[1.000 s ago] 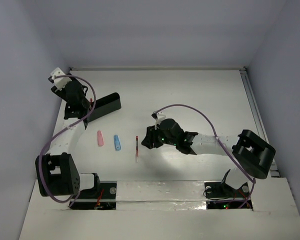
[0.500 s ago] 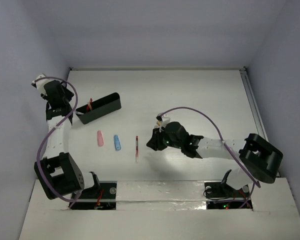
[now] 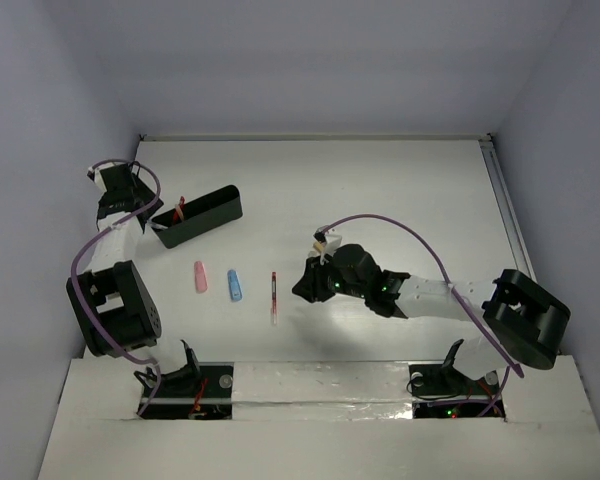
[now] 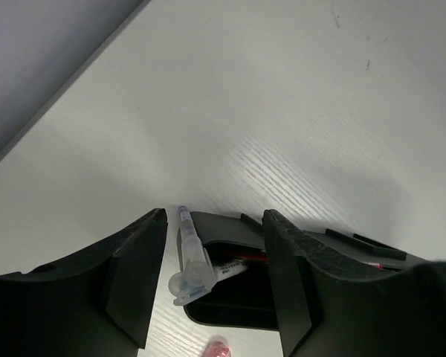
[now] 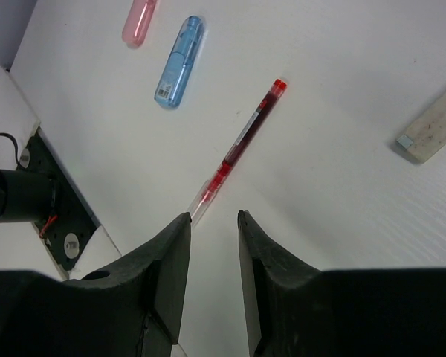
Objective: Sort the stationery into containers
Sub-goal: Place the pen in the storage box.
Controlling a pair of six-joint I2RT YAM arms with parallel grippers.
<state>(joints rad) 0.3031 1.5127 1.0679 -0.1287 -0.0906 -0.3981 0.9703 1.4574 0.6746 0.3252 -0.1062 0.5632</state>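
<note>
My left gripper closes next, which would catch the clear pen: in the left wrist view the clear pen's cap stands well back between the fingers.
The long black box point(image 3: 200, 215) lies at the far left. In the left wrist view the box point(image 4: 234, 305) holds a red pen, and a clear pen point(image 4: 191, 256) leans over its near-left rim. My left gripper point(image 3: 146, 211) is open and empty just left of the box; the clear pen shows between its fingers point(image 4: 137, 282), apart from both. A pink capsule point(image 3: 200, 277), a blue capsule point(image 3: 234, 285) and a red pen point(image 3: 274, 296) lie on the table. My right gripper point(image 3: 300, 284) is open and empty, its tips point(image 5: 212, 218) just short of the red pen's point(image 5: 243, 143) clear end.
A beige block point(image 5: 434, 131) lies right of the red pen in the right wrist view, with the blue capsule point(image 5: 179, 62) and pink capsule point(image 5: 139, 21) beyond. The side wall stands close on the left of my left arm.
My left gripper has drawn back from over the box's left end toward the left wall. My right gripper has shifted slightly, staying beside the red pen.
</note>
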